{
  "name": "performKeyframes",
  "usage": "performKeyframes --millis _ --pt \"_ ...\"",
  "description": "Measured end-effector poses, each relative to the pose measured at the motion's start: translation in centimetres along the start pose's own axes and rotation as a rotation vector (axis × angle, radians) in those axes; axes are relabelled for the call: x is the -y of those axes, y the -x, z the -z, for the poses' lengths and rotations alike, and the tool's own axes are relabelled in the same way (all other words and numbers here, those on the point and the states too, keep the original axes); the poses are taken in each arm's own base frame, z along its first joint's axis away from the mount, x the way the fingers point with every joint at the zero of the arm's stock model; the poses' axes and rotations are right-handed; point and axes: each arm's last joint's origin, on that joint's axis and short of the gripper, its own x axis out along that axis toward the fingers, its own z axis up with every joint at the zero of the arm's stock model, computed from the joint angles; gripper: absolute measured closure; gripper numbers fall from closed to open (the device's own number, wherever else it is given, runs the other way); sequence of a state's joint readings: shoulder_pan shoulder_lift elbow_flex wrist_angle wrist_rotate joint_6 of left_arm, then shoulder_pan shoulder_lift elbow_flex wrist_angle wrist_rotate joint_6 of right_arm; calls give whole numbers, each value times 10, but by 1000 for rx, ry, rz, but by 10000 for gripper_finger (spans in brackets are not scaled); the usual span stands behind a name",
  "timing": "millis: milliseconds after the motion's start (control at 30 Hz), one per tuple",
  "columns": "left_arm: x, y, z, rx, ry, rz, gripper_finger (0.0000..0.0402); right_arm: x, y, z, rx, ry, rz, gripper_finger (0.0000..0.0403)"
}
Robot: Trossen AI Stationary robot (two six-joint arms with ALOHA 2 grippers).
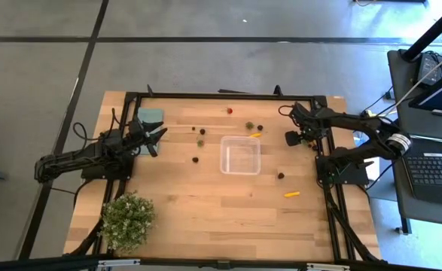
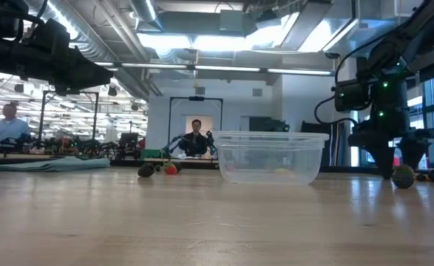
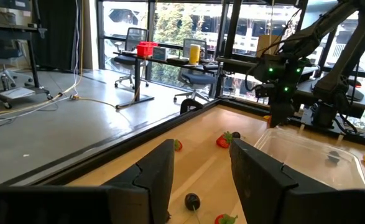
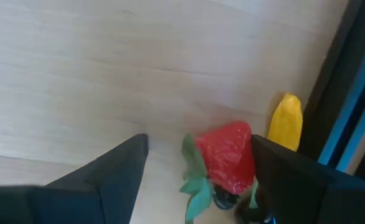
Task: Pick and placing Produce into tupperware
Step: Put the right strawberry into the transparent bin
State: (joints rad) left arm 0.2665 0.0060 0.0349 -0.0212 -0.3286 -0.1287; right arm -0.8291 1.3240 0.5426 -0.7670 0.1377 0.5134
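My fingers are level with the sides of the red strawberry, beside the yellow piece (image 4: 285,121), so my right gripper needs to close on the strawberry now.
The clear square tupperware (image 1: 240,154) stands in the middle of the table, and the low view shows it too (image 2: 270,157). Tiny produce lies scattered around it: a red piece (image 1: 230,111), a green one (image 1: 248,126), dark ones (image 1: 196,159) and an orange piece (image 1: 291,193). My right gripper (image 1: 294,140) is low over the table near the right edge, pointing down and open. Its fingers straddle a red toy strawberry (image 4: 227,162), with a yellow piece (image 4: 285,121) beside it. My left gripper (image 1: 159,138) hovers open over the left part of the table. My right gripper stands open around the red strawberry, which lies on the table close against one finger (image 4: 281,174). I cannot tell whether that finger touches it.
A flat teal rectangle (image 1: 150,115) lies at the far left by the left gripper. A bushy potted plant (image 1: 128,220) stands at the near left corner. The black table frame (image 1: 327,150) runs close behind the right gripper. Bare wood lies along the near side.
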Motion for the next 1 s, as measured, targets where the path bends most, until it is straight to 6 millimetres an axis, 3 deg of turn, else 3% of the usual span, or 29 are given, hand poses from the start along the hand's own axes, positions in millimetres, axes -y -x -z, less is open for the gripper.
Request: performKeyframes --millis 233,733,1000 --pt "0 0 0 0 0 0 253 0 -2 0 -18 -3 7 129" --pt "0 0 0 0 0 0 253 0 -3 1 -26 0 6 263" --pt "0 0 0 0 0 0 253 -2 1 -2 -24 7 -11 258"
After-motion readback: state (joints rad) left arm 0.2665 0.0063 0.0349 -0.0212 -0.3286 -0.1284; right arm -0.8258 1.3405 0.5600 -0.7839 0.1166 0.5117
